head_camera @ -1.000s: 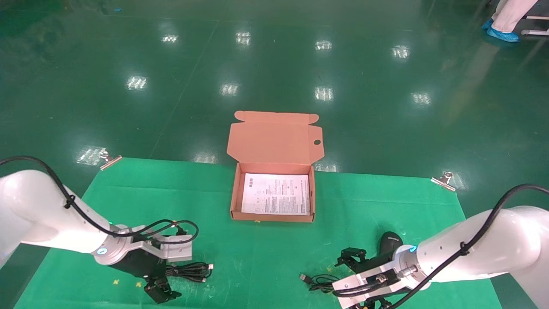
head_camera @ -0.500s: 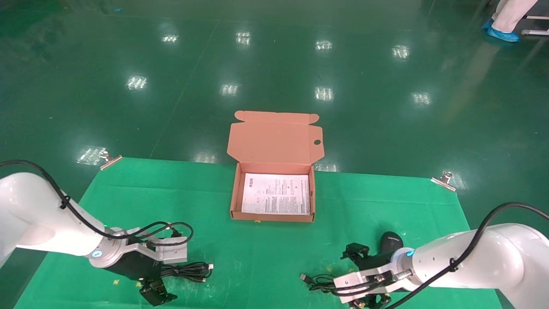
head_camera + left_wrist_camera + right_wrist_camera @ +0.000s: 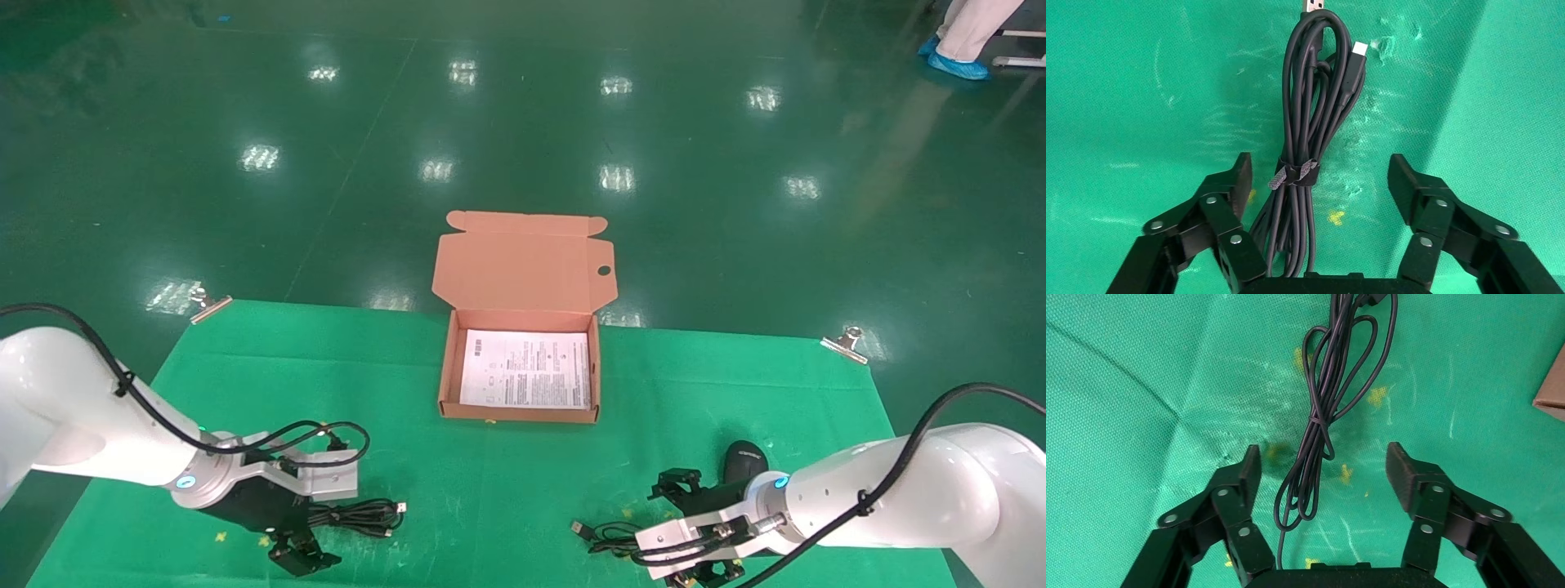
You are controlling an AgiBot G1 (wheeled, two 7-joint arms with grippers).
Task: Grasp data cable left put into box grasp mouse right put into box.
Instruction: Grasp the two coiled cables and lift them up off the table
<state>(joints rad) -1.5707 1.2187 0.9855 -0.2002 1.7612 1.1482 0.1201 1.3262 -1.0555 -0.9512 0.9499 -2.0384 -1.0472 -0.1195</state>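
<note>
The cord's loops spread out loose at one end, so my right gripper will next grab the cord by its gathered parts beside its tie.
The data cable, a dark bundle tied with a strap, lies on the green mat at the front left. My left gripper is open and low over its near end; in the left wrist view the cable runs between the spread fingers of the gripper. The black mouse lies at the front right, and its thin cord is looped to its left. My right gripper is open over that cord, which lies between the fingers of the gripper. The orange box stands open at the mat's far middle.
A printed sheet lies flat in the box, and its lid stands up behind. A box corner shows in the right wrist view. Metal clips hold the mat's far corners. The glossy green floor lies beyond.
Both arms have come down and a little nearer to me, bringing the open grippers low over the cable and the mouse cord. Cable, mouse and box have not moved.
</note>
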